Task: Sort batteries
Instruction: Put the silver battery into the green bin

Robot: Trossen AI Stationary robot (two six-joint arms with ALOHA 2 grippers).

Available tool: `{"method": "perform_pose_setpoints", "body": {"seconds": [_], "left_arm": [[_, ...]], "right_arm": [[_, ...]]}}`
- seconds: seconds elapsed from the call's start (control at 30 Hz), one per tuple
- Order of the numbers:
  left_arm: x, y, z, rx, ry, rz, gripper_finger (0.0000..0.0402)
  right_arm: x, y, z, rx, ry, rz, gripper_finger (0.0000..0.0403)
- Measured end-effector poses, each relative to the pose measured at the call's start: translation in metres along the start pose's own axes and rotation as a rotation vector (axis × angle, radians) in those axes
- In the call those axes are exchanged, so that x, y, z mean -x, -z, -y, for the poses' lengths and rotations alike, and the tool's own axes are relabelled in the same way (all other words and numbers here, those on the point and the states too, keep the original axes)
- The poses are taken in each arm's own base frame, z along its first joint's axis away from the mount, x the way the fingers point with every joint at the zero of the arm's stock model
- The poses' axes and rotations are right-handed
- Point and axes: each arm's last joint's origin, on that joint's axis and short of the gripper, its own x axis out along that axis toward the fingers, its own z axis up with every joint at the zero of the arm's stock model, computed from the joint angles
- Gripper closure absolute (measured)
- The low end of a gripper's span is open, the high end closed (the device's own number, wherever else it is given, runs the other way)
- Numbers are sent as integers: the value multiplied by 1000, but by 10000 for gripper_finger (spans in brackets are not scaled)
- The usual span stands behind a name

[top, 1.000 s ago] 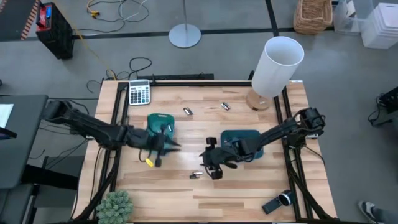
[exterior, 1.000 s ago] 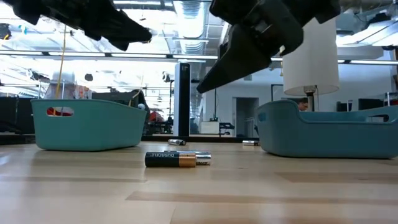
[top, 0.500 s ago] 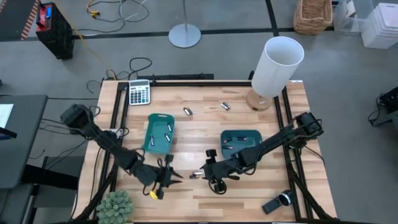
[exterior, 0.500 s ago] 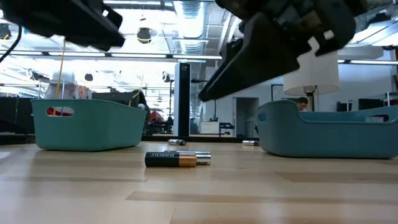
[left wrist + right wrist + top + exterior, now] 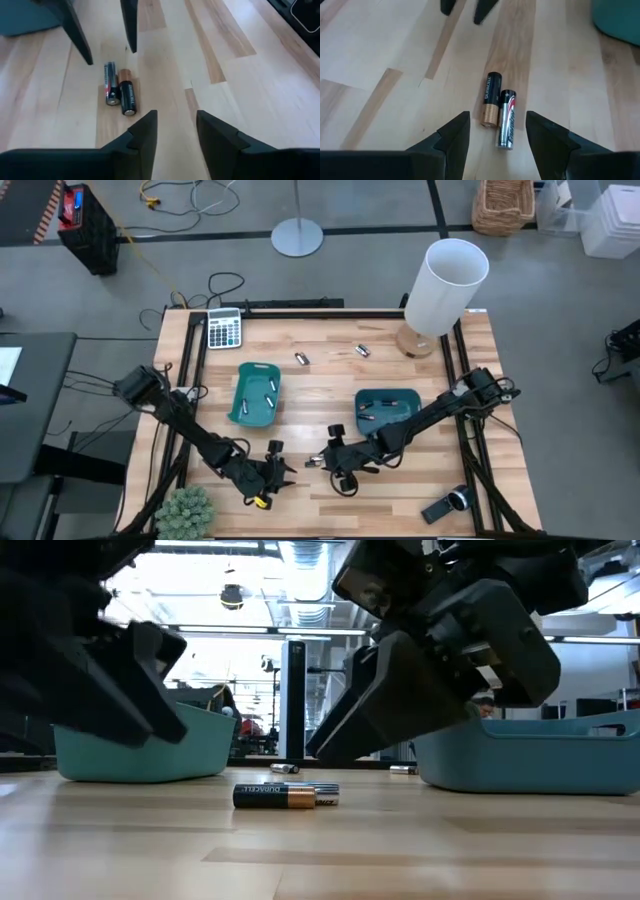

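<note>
My right gripper needs to go about 5 cm across toward the silver and red battery and about 2 cm lower before it closes on it, as my fingertips are still short of the battery beside the black-and-copper cell [image 5: 491,99] and would miss now.
Two batteries lie side by side on the wooden table near its front edge: a black-and-copper cell [image 5: 491,99] and a black, silver and red cell [image 5: 507,118]. They also show as a pair [image 5: 313,463] in the high view. My right gripper [image 5: 497,132] stands open just right of them, slanting down. My left gripper [image 5: 175,130] stands open just left of them, its fingers pointing at them. More batteries lie in the left teal tray [image 5: 255,393] and the right teal tray [image 5: 385,408]. Two loose batteries [image 5: 301,359] [image 5: 362,351] lie farther back.
A grey calculator [image 5: 224,328] sits at the far left corner and a white lamp [image 5: 445,290] at the far right. A black-and-silver handheld device [image 5: 445,505] lies at the near right, and a green plant [image 5: 185,510] at the near left corner.
My left gripper has swung from beside the left tray toward the table's near edge and down, and now points at the two batteries. My right gripper has come down and a little toward the near edge, closer to the same pair. The batteries have stayed put.
</note>
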Motion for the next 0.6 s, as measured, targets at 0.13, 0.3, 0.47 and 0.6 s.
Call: {"method": "perform_pose_setpoints", "body": {"seconds": [0.13,0.3,0.47,0.6], "left_arm": [[-4,3,0,6,-13,4,247],[-11,6,-6,17,-51,-9,242],[-15,6,-8,42,-55,7,242],[-15,6,-9,56,-60,10,242]], "right_arm": [[-1,1,4,-9,5,-14,192],[-2,8,7,-15,9,-24,192],[-3,9,8,-30,9,-36,192],[-3,8,9,-33,10,-28,192]]}}
